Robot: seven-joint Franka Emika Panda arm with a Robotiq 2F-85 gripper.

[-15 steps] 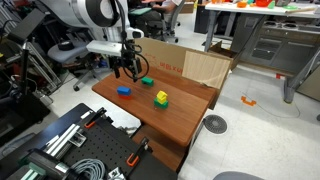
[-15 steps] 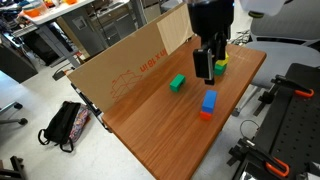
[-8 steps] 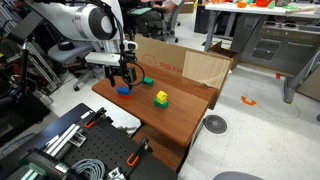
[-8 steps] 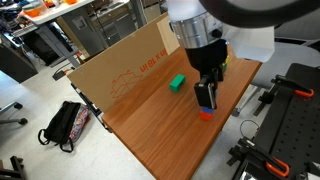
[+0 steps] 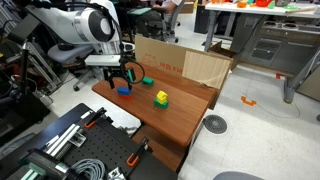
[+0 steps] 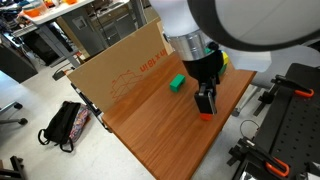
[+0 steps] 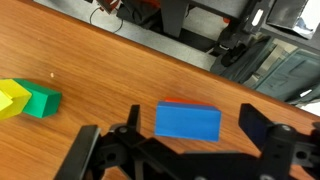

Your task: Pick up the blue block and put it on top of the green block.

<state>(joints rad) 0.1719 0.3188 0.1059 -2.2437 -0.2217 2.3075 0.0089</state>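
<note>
The robot's gripper needs to go lower before it closes on the block. The block is between the robot's fingertips in the wrist view, but the blue block [image 5: 124, 91] is below them in an exterior view.
The blue block [image 7: 188, 121] lies on a flat red-orange block [image 7: 180, 102] on the wooden table. My gripper [image 7: 194, 125] is open and lowered over it, one finger on each side and neither touching it. In an exterior view the blue block [image 5: 124, 91] shows just under the gripper [image 5: 122, 80]. In the other one the gripper [image 6: 206, 101] hides it, and only the red-orange block [image 6: 206, 114] peeks out below. The green block [image 5: 147, 81] [image 6: 177, 84] sits apart from it, nearer the cardboard wall. It is out of the wrist view.
A taller yellow block with a green base [image 5: 161, 98] [image 7: 20, 99] stands beside the work area. A cardboard wall [image 6: 125, 70] runs along one table edge. The table [image 5: 185, 110] drops off toward black equipment [image 6: 290, 110] on the robot's side.
The gripper has moved away from the green block's side and come down around the blue block, staying open. No block has moved.
</note>
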